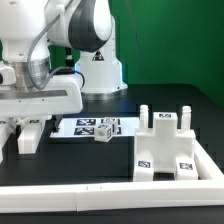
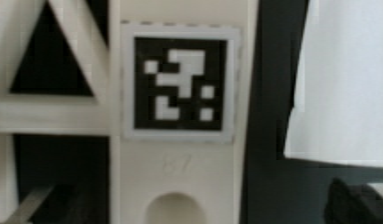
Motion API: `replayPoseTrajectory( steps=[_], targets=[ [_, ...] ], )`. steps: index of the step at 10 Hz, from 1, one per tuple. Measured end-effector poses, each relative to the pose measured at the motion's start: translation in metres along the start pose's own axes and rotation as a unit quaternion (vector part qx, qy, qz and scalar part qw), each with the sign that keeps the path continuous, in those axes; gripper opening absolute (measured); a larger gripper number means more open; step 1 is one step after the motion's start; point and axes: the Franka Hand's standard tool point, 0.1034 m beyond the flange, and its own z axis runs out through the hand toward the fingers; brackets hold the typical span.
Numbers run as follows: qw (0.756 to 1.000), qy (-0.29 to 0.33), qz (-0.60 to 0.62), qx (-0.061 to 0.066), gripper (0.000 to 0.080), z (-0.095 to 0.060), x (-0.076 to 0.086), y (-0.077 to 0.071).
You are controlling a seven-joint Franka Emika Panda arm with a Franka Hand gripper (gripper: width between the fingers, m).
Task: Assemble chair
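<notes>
I should close my gripper, which would catch the tagged white bar (image 1: 30, 135) (image 2: 181, 160): my gripper's fingers stand on both sides of the bar.
My gripper (image 1: 27, 122) hangs low over the table at the exterior view's left, right above a white chair piece (image 1: 30, 136). In the wrist view this piece is a white bar (image 2: 179, 150) bearing a black-and-white tag (image 2: 179, 82), with thinner cross bars (image 2: 46, 110) branching off it. The gripper (image 2: 191, 205) is open. Its dark fingertips (image 2: 24, 205) stand on either side of the bar with dark gaps between, touching nothing. A larger white chair assembly (image 1: 165, 148) with upright posts stands at the exterior view's right.
The marker board (image 1: 80, 127) lies mid-table with a small white tagged cube (image 1: 103, 133) on its front edge. A long white border rail (image 1: 100, 192) runs along the front. The robot's base (image 1: 100, 70) stands behind. Another white panel (image 2: 348, 80) lies beside the bar.
</notes>
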Motion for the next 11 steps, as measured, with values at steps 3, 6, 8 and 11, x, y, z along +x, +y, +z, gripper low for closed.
replayPoseTrajectory(
  steps=[3,6,8,11],
  targets=[
    [1.000,-0.001,0.002,0.001,0.0525,0.001,-0.001,0.002],
    [1.000,-0.001,0.002,0.001,0.0282,0.001,-0.001,0.002],
    [1.000,-0.001,0.004,0.001,0.0282,0.000,0.000,0.002],
    [0.999,-0.005,0.037,0.023,0.0282,-0.041,0.014,-0.012]
  ],
)
